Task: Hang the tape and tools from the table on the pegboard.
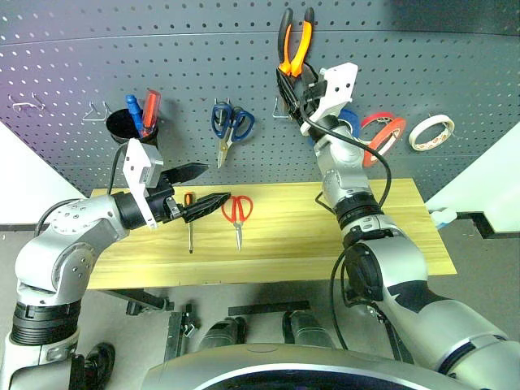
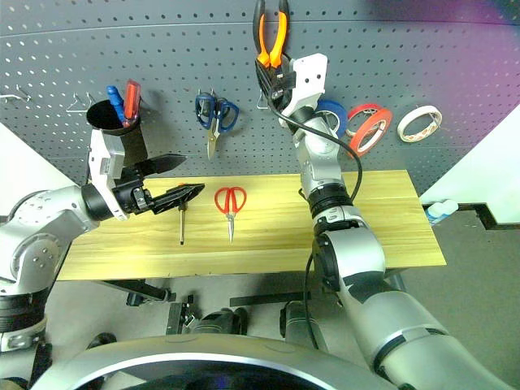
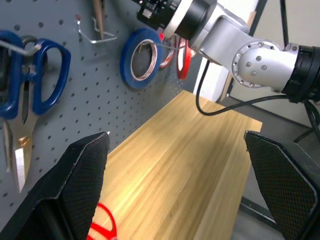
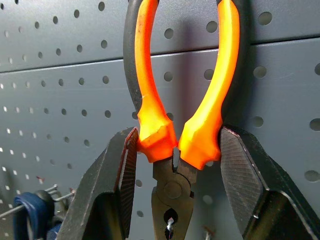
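The pliers (image 1: 295, 39) are still a little too high to hang on the empty wire hook and would drop if I opened now. My right gripper should keep holding them and lower about 6 cm first, then let go once they hang there.
The orange-and-black pliers (image 1: 295, 39) stand handles up against the dark pegboard (image 1: 187, 57), high and right of centre. My right gripper (image 1: 294, 75) is shut on the lower ends of their handles (image 4: 150, 100), with the head down between its fingers (image 4: 117, 175). The red-handled scissors (image 1: 237, 210) and the slim screwdriver (image 1: 189, 218) lie on the wooden table (image 1: 292, 236). My left gripper (image 1: 219, 182) hovers open and empty just above the screwdriver, pointing toward the scissors. A red tape ring (image 1: 382, 134) hangs on the pegboard right of my right arm, overlapping another red roll.
On the pegboard hang a black cup (image 1: 130, 126) holding blue and red tools, blue-handled scissors (image 1: 230, 122), a blue roll (image 3: 142, 55) and a cream roll (image 1: 431, 132). Bare wire hooks (image 1: 96, 111) sit far left. Dark objects lie under the table's front edge.
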You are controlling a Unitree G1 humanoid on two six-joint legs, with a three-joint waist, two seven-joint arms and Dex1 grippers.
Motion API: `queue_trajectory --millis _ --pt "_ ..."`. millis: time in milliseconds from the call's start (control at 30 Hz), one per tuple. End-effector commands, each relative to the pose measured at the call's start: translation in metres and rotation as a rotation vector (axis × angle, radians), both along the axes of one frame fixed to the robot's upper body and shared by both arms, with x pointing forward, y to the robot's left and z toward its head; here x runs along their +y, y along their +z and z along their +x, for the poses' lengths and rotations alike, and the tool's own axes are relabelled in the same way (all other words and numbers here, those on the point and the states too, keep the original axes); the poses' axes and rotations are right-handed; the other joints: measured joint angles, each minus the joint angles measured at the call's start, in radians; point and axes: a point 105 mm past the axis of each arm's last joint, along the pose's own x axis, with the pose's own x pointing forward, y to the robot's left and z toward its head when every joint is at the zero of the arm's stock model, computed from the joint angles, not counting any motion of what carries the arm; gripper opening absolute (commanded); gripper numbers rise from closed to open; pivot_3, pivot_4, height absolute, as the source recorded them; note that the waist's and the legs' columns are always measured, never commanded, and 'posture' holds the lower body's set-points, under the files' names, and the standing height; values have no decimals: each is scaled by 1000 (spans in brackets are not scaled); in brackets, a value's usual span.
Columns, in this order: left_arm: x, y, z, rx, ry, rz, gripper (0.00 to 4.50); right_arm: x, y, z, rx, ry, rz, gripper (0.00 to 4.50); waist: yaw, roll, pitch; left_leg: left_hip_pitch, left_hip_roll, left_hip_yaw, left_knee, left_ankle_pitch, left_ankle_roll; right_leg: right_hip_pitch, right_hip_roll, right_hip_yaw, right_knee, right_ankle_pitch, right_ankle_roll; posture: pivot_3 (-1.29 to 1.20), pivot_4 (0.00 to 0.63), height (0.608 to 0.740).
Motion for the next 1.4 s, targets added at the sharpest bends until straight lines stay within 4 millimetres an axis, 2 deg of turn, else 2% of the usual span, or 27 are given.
queue_trajectory --millis 33,600,833,900,967,1033,1133,1167,1400 --pt "0 14 -7 -54 -11 10 4500 3 15 -4 -77 -20 -13 2067 1 0 0 0 0 0 0 0 0 0 0 0 0 0 0 55 164 740" --pt "2 16 -11 -44 -9 20 4500 4 -39 -1 25 -111 -98 2067 1 0 0 1 0 0 -1 0 0 1 0 0 0 -1 -1 72 178 740" --pt "2 15 -11 -38 -6 18 4500 3 -46 1 45 -144 -137 2067 2 0 0 2 0 -1 -1 0 0 1 0 0 0 -1 -1 76 179 740" --pt "2 15 -12 -39 -7 20 4500 4 -49 1 68 -98 -109 2067 2 0 0 3 0 -1 -1 0 0 3 0 0 0 -1 -1 76 179 740" --pt "2 14 -12 -37 -6 19 4500 4 -48 0 65 -77 -102 2783 2 0 1 5 0 -1 -2 0 0 5 0 0 -1 -1 -2 75 178 740" --pt "2 14 -12 -37 -6 18 4500 2 -47 0 61 -87 -103 3279 1 0 1 9 0 -1 -3 0 0 10 0 0 -3 -1 -1 72 177 740" --pt "1 13 -12 -36 -9 17 4500 0 -44 0 48 -95 -111 4380 2 0 1 15 0 -1 -5 0 1 16 0 -1 -5 -3 -4 70 175 740" --pt "0 13 -12 -36 -10 14 4500 0 -43 0 43 -96 -112 4488 2 0 1 15 0 -1 -5 0 1 16 0 -1 -5 -3 -4 68 174 740" --pt "-1 13 -11 -35 -14 11 4500 -4 -37 -2 18 -96 -94 4488 2 0 1 15 0 -2 -5 0 1 16 0 -1 -5 -3 -4 63 173 740"
